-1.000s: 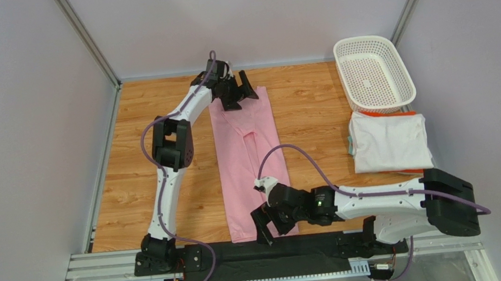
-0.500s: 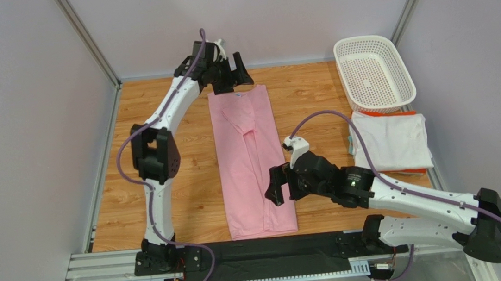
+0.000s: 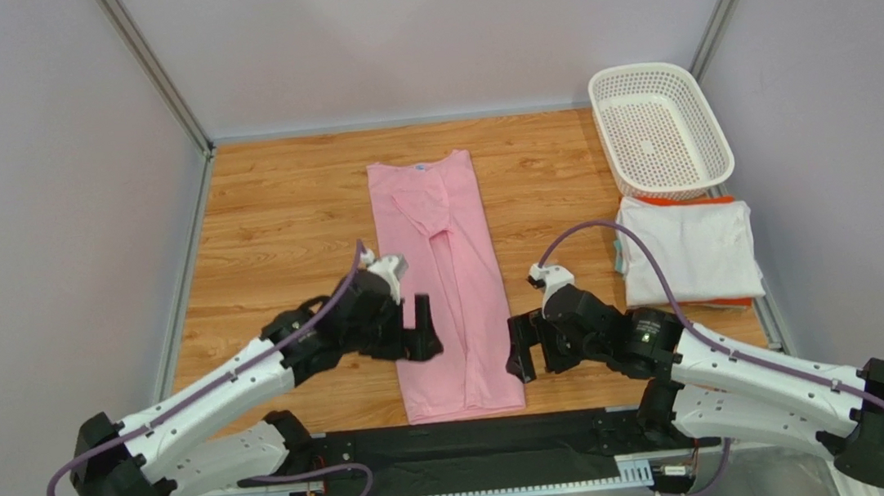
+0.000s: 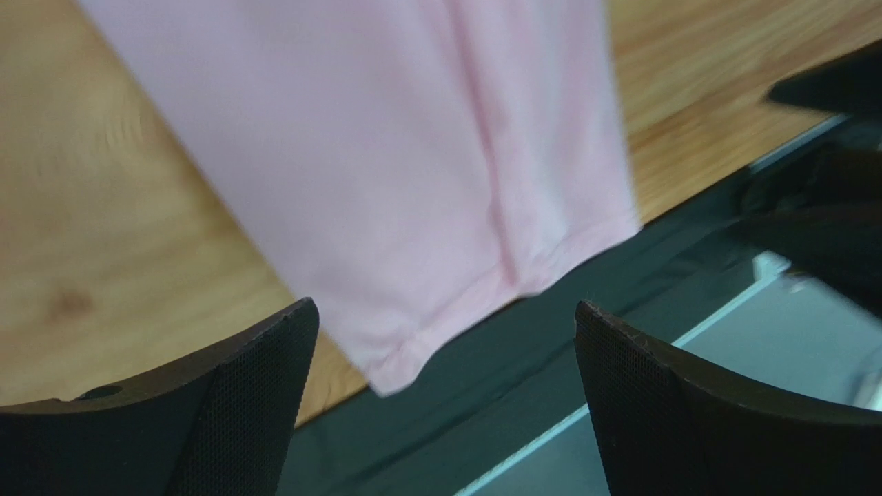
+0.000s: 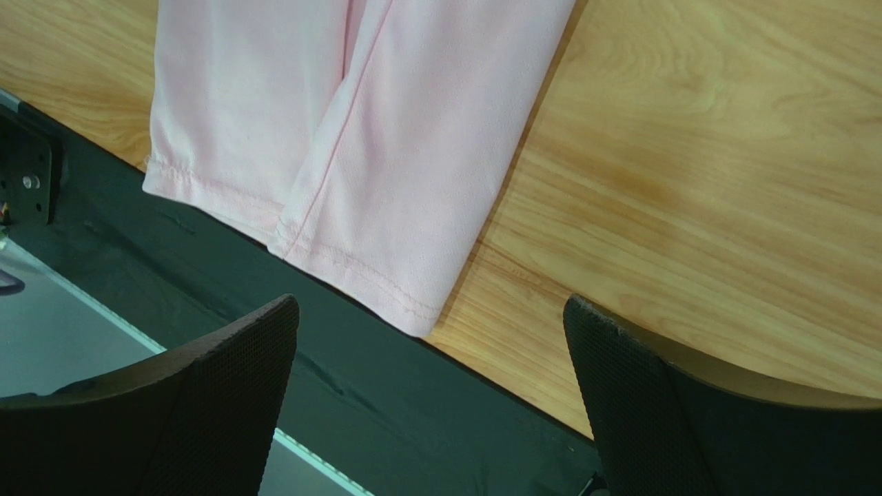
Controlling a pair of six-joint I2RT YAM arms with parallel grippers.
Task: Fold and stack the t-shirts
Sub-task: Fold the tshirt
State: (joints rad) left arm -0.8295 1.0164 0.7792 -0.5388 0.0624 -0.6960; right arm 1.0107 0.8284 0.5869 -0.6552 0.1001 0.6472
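Next, my left gripper grabs the light pink t-shirt by its near hem corner. Then I fold the hem over the t-shirt's folded strip.
The light pink t-shirt lies as a long narrow folded strip down the middle of the wooden table, its hem at the near edge. Its hem also shows in the left wrist view and in the right wrist view. A stack of folded clothes, white on top of orange and teal, lies at the right. My left gripper is open and empty at the strip's left edge near the hem. My right gripper is open and empty at the strip's right edge near the hem.
A white perforated basket stands at the back right, just behind the stack of folded clothes. A black strip and metal rail run along the table's near edge. Grey walls enclose the left, back and right.
My left arm has swung from the shirt's far collar end back to the near hem. My right gripper has shifted slightly right. The pink shirt has not moved.
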